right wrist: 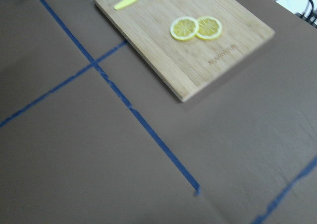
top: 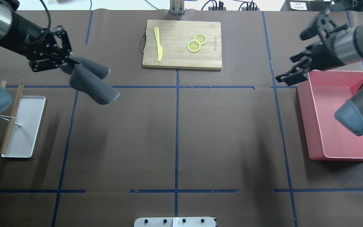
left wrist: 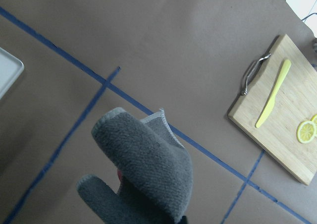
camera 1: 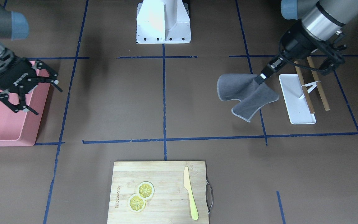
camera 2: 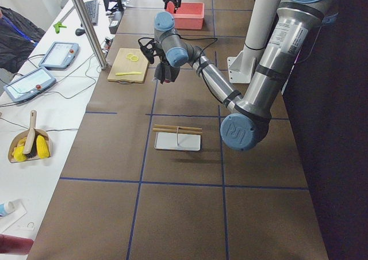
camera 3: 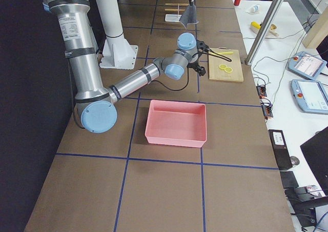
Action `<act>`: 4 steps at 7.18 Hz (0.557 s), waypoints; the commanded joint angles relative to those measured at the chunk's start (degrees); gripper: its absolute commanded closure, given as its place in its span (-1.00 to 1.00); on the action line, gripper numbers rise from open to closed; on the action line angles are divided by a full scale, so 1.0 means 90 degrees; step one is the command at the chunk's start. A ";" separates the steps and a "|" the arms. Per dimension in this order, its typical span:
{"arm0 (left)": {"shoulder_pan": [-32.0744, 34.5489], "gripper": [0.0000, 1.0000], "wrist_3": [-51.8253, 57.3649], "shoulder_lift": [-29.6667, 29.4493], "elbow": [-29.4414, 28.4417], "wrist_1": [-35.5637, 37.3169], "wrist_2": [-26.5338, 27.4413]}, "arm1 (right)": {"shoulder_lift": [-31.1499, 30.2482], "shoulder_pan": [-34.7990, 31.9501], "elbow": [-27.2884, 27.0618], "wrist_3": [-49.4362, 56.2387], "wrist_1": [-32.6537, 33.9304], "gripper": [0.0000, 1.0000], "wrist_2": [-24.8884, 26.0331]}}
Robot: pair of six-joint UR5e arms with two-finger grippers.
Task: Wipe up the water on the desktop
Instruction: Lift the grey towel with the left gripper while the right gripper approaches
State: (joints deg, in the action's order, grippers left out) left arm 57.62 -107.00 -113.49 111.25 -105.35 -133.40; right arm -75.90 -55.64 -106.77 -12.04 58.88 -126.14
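The cloth (camera 1: 244, 95) hangs in slack folds from my left gripper. Next, my right gripper pinches its free side edge (camera 1: 219, 86).
The desktop (top: 225, 132) is a flat brown surface crossed by dark-blue tape lines; I see no water on it. My left gripper (top: 69, 61) is shut on a grey cloth (top: 93, 83) and holds it above the desktop, with the cloth hanging in two folds. In the front-facing view the left gripper (camera 1: 261, 77) holds the cloth (camera 1: 244, 95) beside the white tray. The cloth fills the lower part of the left wrist view (left wrist: 143, 174). My right gripper (top: 295, 67) is open and empty, above the far corner of the pink bin; it also shows in the front-facing view (camera 1: 40, 96).
A pink bin (top: 336, 116) stands at the right. A white tray (top: 24, 126) with two wooden sticks (top: 9, 119) lies at the left. A bamboo cutting board (top: 181, 56) with a yellow knife (top: 158, 44) and two lemon slices (top: 196, 42) lies at the far middle.
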 commanded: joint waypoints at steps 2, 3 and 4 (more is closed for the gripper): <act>-0.0347 1.00 -0.2343 -0.0942 -0.0377 -0.0033 0.0242 | 0.1127 0.1402 -0.0032 -0.0117 0.0001 -1.00 0.1578; -0.0425 1.00 -0.2726 -0.1148 -0.0427 -0.0081 0.0242 | 0.1294 0.1735 -0.0041 -0.0117 -0.0019 -0.99 0.2174; -0.0503 1.00 -0.3068 -0.1285 -0.0427 -0.0091 0.0242 | 0.1402 0.1922 -0.0061 -0.0107 -0.0028 -0.99 0.2392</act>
State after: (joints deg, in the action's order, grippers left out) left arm 53.94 -130.31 -123.19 107.69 -105.95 -131.28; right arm -64.90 -41.21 -107.15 -13.07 58.73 -108.57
